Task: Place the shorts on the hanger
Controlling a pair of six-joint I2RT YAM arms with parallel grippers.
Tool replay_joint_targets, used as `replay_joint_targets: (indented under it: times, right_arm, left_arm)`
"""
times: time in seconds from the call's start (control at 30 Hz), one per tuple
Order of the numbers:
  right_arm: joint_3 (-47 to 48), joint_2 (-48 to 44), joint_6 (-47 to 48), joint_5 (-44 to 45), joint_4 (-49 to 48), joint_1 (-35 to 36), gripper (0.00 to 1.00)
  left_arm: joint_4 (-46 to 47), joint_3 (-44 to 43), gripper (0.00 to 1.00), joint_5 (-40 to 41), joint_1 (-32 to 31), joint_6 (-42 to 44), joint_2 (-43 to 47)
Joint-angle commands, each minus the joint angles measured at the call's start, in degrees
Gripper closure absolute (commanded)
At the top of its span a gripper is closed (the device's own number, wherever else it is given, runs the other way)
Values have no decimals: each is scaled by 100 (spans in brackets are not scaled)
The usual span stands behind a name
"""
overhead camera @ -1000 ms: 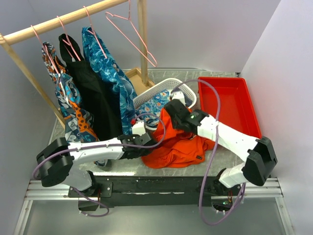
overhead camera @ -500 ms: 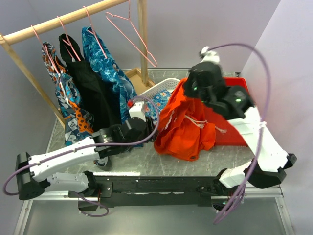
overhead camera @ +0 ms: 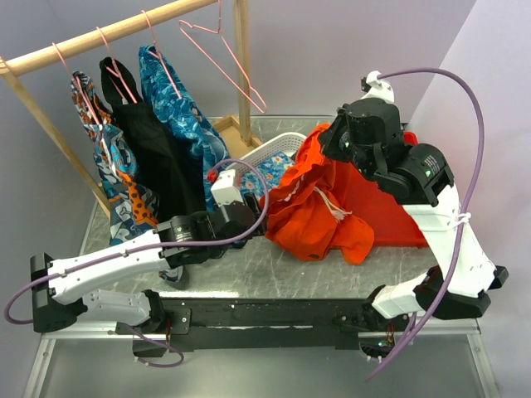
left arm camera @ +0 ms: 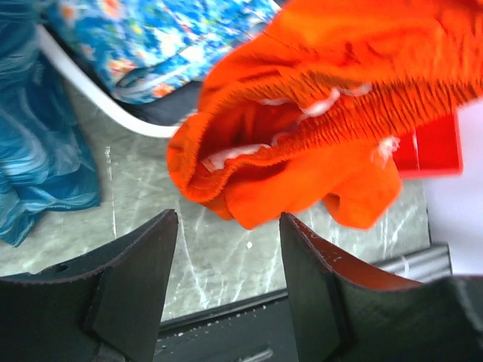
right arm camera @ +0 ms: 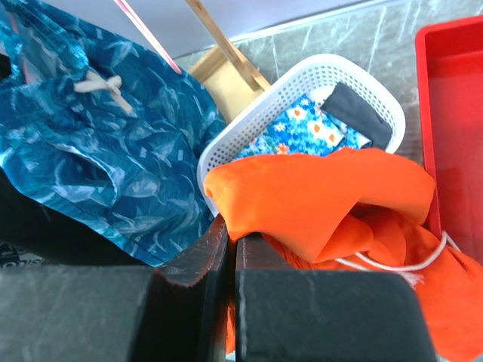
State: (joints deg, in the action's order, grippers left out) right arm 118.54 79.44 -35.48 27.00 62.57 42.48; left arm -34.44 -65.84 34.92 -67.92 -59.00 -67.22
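Note:
My left gripper should next grab the shorts (overhead camera: 319, 207) by the elastic waistband's loose end, opposite my right gripper, to spread the waist for the hanger.
The bright orange shorts (overhead camera: 319, 207) hang bunched from my right gripper (overhead camera: 329, 143), their lower part resting on the table with the white drawstring (overhead camera: 332, 206) dangling. In the right wrist view the right gripper (right arm camera: 231, 235) is shut on a fold of the shorts (right arm camera: 324, 196). My left gripper (overhead camera: 249, 214) is raised, just left of the shorts. It is open (left arm camera: 229, 226) with only bare table between its fingers, and the elastic waistband (left arm camera: 332, 121) lies just beyond the tips. An empty pink wire hanger (overhead camera: 224, 62) hangs on the rail at the back.
A wooden rail (overhead camera: 108, 33) at the back left carries blue patterned cloth (overhead camera: 187, 133) and a black garment (overhead camera: 153, 157) on other hangers. A white basket (overhead camera: 278, 151) with blue floral cloth stands behind the shorts. A red tray (overhead camera: 411, 162) lies at the right.
My left gripper has opened and let go of the shorts, moving slightly back and left. My right arm has lifted the shorts up and toward the back right.

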Motion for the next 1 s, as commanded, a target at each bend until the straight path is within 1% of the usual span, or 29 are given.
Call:
replay_joint_targets:
  times: [0.0, 0.1, 0.2, 0.23, 0.37, 0.53, 0.63, 0.77, 0.8, 0.87, 0.9, 0.93, 0.97]
  right_arm:
    - [-199, -402, -143, 112, -288, -29, 100]
    - [-419, -535, -196, 86, -429, -29, 100]
    - [-472, -561, -257, 68, -465, -29, 100]
    - [-455, -561, -257, 77, -473, -20, 100]
    - [-341, -570, -257, 112, -421, -29, 100]
    - [-235, -596, -257, 112, -350, -29, 100]
    - [-209, -649, -284, 156, -341, -29, 100]
    - [2, -605, -301, 270, -271, -38, 100]
    - [98, -588, -301, 331, -271, -38, 100]
    - [195, -535, -266, 393, -245, -99, 100]
    - [300, -517, -257, 411, -210, -169, 100]
    - [345, -474, -257, 367, -140, -370, 100]
    - [380, -482, -240, 289, -122, -529, 100]
  left_arm:
    - [-301, 54, 39, 403, 138, -498, 140]
    - [-327, 54, 40, 288, 200, -630, -88]
    - [-152, 124, 39, 165, 314, -665, -282]
    - [32, 159, 40, -36, 384, -630, -326]
    - [542, 440, 42, -326, 674, -595, -502]
    - [763, 485, 43, -442, 806, -691, -898]
    - [1087, 634, 44, -538, 851, -666, -968]
    - [1509, 827, 45, -881, 877, -656, -1074]
    - [1580, 836, 52, -933, 877, -665, -1135]
    - [1537, 810, 72, -908, 877, -630, -1127]
    - [1380, 766, 90, -829, 877, -604, -1022]
    - [1256, 705, 96, -655, 886, -473, -943]
    - [1107, 504, 99, -540, 912, -385, -846]
